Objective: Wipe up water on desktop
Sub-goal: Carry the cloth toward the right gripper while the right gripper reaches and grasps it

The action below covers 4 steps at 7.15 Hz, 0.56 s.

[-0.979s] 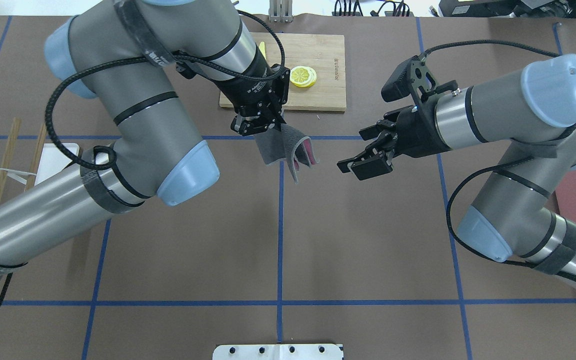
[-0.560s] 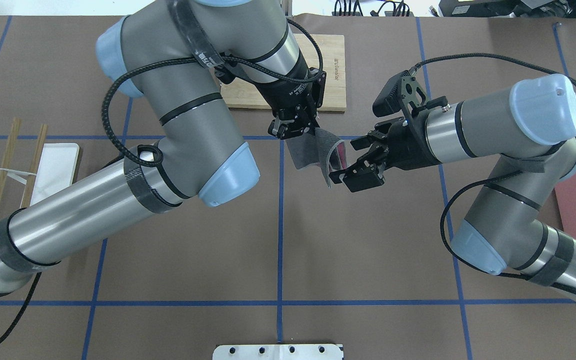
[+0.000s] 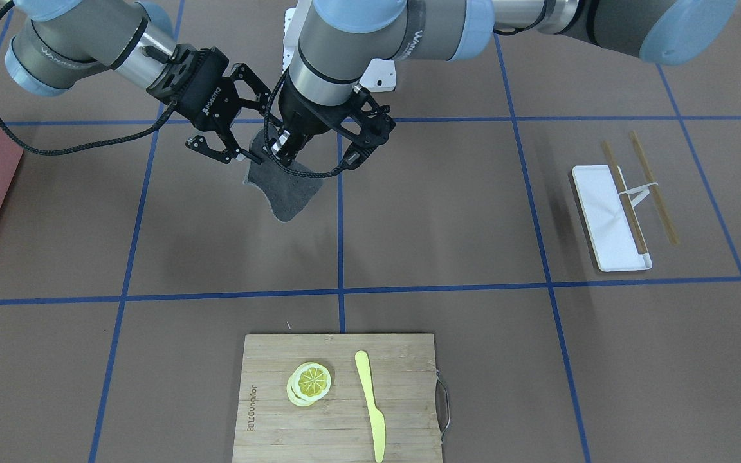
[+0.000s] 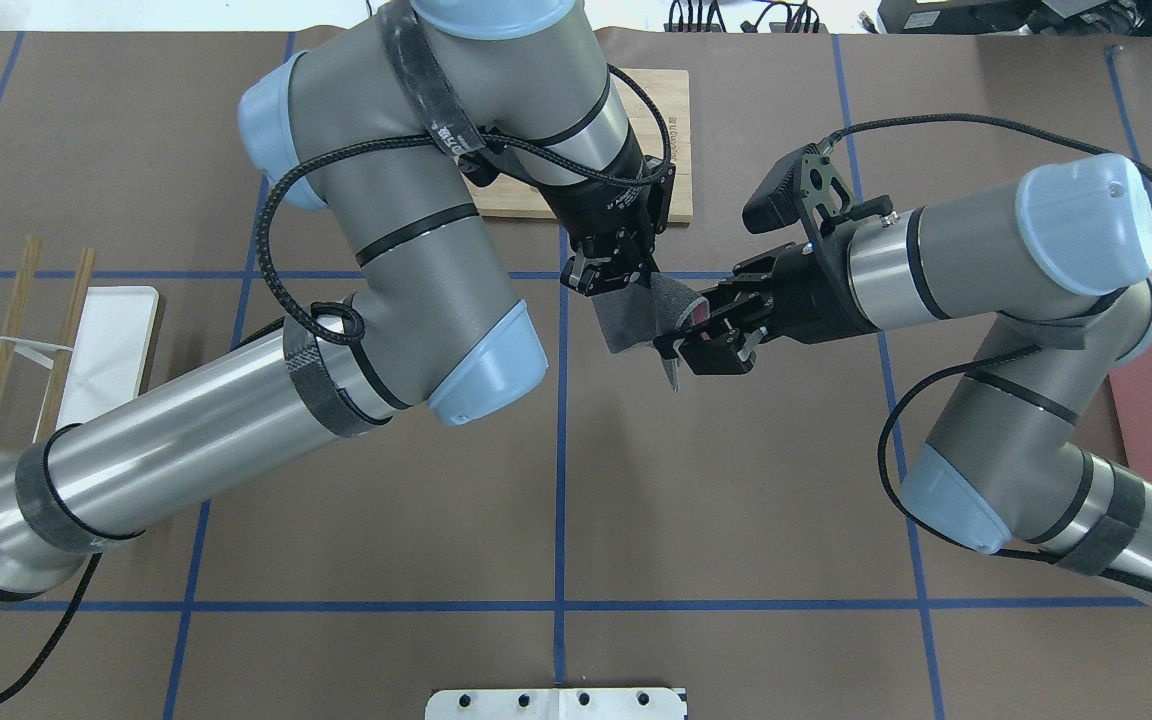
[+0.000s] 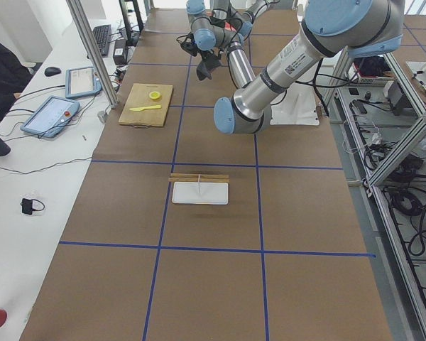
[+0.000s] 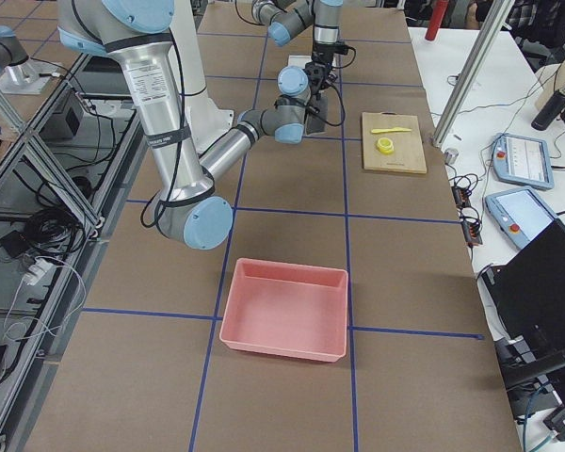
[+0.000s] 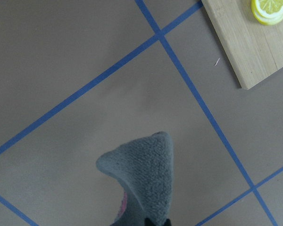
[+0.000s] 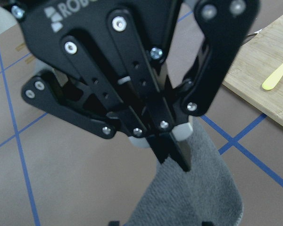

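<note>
The grey cloth (image 8: 193, 197) should be grabbed next by its edge (image 8: 165, 212) with my right gripper, to wipe up the water on the desktop.
The brown desktop (image 4: 736, 500) with blue tape lines shows no water that I can make out. My left gripper (image 4: 616, 275) is shut on the top of a grey cloth (image 4: 633, 318) with a pink inner side, which hangs above the desktop near the middle. It also shows in the front view (image 3: 287, 190) and the left wrist view (image 7: 146, 183). My right gripper (image 4: 701, 335) is open, right at the cloth's edge. In the right wrist view the cloth (image 8: 193, 197) hangs between its fingertips, below the shut left gripper (image 8: 172, 150).
A bamboo cutting board (image 3: 338, 399) holds lemon slices (image 3: 309, 381) and a yellow knife (image 3: 370, 405). A white rack (image 3: 608, 218) with two wooden bars on top stands on the robot's left. A pink bin (image 6: 287, 311) stands on the robot's right.
My left arm has carried the cloth to the right. My right gripper has moved left until its open fingers reach the cloth's edge.
</note>
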Each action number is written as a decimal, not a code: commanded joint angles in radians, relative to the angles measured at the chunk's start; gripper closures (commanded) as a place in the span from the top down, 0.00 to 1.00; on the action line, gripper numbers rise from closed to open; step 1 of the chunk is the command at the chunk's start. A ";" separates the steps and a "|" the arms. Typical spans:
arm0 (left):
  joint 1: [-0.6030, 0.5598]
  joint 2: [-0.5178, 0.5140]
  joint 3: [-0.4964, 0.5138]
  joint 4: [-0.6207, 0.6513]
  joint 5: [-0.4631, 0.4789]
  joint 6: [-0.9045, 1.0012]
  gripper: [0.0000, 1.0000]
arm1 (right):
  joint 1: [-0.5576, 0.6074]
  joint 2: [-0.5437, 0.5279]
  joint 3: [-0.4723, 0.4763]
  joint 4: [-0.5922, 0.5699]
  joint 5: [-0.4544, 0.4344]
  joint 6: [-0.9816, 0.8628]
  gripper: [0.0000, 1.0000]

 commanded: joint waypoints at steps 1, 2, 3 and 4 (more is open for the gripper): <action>0.000 0.003 0.001 0.000 0.000 0.004 0.00 | 0.000 -0.003 -0.001 0.001 0.001 0.004 0.25; 0.000 0.003 0.001 0.000 0.000 0.000 0.00 | 0.000 -0.003 0.001 0.001 0.000 0.007 0.04; 0.000 0.003 -0.002 -0.002 0.000 0.012 0.00 | 0.000 -0.002 0.002 0.001 0.001 0.083 0.00; 0.000 0.006 -0.001 -0.034 0.005 0.014 0.18 | 0.000 0.001 0.004 0.002 0.001 0.128 0.00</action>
